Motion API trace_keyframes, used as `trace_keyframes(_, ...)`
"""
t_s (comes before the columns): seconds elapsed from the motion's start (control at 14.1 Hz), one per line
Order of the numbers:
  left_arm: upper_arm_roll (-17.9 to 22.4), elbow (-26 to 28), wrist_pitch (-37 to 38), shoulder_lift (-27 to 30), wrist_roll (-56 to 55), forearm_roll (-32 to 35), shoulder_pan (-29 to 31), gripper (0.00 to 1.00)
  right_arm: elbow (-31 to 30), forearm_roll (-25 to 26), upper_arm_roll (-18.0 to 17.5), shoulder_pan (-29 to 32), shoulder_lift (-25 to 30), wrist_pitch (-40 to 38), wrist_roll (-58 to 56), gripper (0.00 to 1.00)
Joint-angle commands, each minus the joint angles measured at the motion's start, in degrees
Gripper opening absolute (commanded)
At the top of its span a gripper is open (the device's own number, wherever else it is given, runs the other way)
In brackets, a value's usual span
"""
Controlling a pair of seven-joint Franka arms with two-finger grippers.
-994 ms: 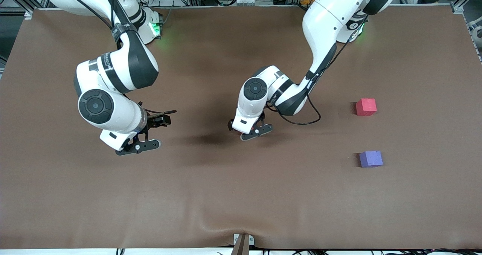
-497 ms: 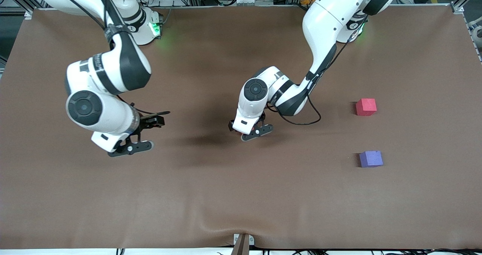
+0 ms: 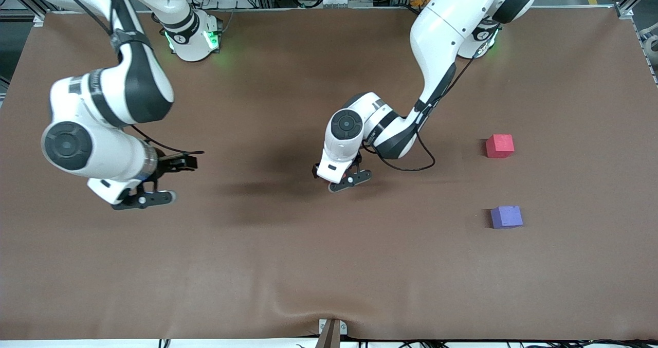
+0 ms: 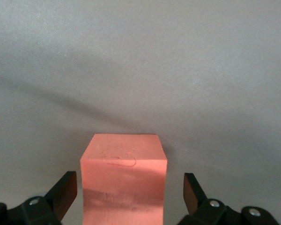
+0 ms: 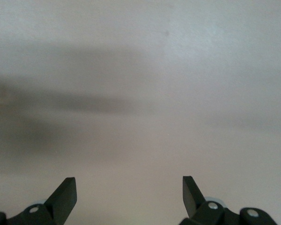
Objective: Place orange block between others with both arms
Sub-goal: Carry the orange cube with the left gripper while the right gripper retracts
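The left gripper picks up the orange block (image 4: 124, 180) by its opposite sides next, to place it between the pinkish-red and purple cubes.
The orange block (image 4: 124, 180) stands on the brown table mid-way along it. My left gripper (image 4: 129, 183) is open and straddles the block, with a gap showing on each side. In the front view the left gripper (image 3: 336, 176) hangs low there and its hand hides the block. The others, a pinkish-red cube (image 3: 499, 145) and a purple cube (image 3: 506, 217), sit apart toward the left arm's end, the purple one nearer the front camera. My right gripper (image 3: 159, 181) is open and empty over bare table toward the right arm's end; the right wrist view shows the right gripper (image 5: 128, 186) over nothing but table.
The brown cloth table (image 3: 329, 266) shows a small fold at its front edge by a metal bracket (image 3: 331, 330). A black cable (image 3: 411, 165) loops from the left arm's wrist.
The right arm has swung away from the middle toward its own end of the table, its gripper still open. The left arm and the block between its jaws have stayed almost still.
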State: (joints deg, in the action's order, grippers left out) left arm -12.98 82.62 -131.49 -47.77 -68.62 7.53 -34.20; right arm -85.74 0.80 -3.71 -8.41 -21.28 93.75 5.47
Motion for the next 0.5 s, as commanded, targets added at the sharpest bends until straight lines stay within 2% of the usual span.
trace_keyframes(0.0, 1.37, -0.88, -0.17, -1.19, -2.04, 2.75, -1.39, 0.93, -2.94, 0.78, -0.94, 2.08, 4.66, -1.28, -0.37, 1.0)
trace_keyframes(0.14, 1.38, -0.88, -0.17, -1.19, -2.39, 2.75, -1.48, 0.65, -3.03, 0.79, -0.94, 2.61, 6.68, -2.16, -0.37, 1.0)
trace_keyframes(0.28, 1.47, -0.88, -0.17, -1.54, -2.57, 3.1, -1.74, 0.32, -2.94, 0.79, -0.94, 3.48, 8.79, -3.74, -0.28, 1.0)
trace_keyframes(0.36, 1.73, -0.97, -0.17, -1.45, -2.22, 3.01, -1.66, 0.0, -2.94, 0.79, -0.94, 4.36, 9.93, -4.79, -0.28, 1.0)
trace_keyframes(0.43, 1.73, -0.88, -0.17, -0.93, -1.96, 3.01, -1.22, 0.0, -2.86, 0.79, -0.86, 5.24, 10.99, -5.76, -0.28, 1.0)
